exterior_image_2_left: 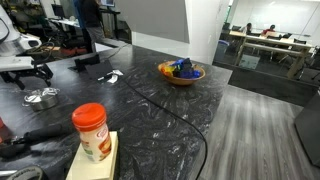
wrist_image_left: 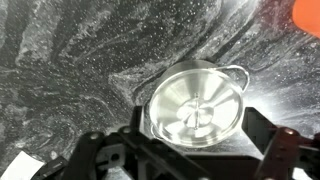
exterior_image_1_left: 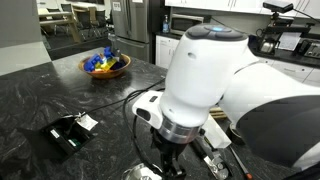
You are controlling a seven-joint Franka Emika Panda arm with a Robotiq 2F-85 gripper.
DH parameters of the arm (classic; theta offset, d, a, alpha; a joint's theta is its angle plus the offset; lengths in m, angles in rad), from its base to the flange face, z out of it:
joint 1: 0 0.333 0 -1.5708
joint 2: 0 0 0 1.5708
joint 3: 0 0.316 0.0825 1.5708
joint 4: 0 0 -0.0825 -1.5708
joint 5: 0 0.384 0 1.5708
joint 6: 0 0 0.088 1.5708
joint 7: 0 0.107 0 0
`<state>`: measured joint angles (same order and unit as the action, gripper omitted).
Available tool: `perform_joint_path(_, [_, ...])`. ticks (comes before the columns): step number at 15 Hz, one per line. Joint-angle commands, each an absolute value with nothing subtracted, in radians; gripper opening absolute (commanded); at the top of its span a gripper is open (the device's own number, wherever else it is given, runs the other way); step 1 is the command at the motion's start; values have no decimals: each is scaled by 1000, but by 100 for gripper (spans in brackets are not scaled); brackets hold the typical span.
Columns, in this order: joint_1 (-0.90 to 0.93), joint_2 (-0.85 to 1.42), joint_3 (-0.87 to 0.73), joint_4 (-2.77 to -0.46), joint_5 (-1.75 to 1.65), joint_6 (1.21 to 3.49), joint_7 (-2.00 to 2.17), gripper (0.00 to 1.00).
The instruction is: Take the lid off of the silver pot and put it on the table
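I need to grab the lid next with my gripper, from above and by the thin handle at its centre, to lift it off the silver pot and onto the table.
The silver pot stands on the black marbled table with its shiny round lid on it, a thin handle at the lid's centre. My gripper is open and empty, hovering right above the pot, with its black fingers on either side of the lid's near edge. In both exterior views the pot sits just below the gripper. The arm hides most of the pot in one of them.
A brown wooden bowl of colourful items stands farther back. An orange-lidded jar rests on a wooden block. A black cable runs across the table. A black flat object lies near the arm.
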<state>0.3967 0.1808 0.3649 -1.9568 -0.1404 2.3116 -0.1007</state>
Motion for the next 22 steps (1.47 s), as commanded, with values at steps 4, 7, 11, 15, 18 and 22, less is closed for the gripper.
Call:
perform_joint_path(4, [440,351,360,-1796,-195,2318,-149,100])
perform_joint_path(7, [454,386,355,-1765,-217,2314,-143,100])
perform_joint_path(11, [463,423,357,-1746,-212,2312,-149,100])
perform_joint_path(15, [464,442,352,-1733,-216,2277,-161,100])
perform_joint_path(18, [465,445,354,-1725,-213,2265,-176,100])
perform_joint_path(22, [471,443,355,-1720,-207,2230,-173,80])
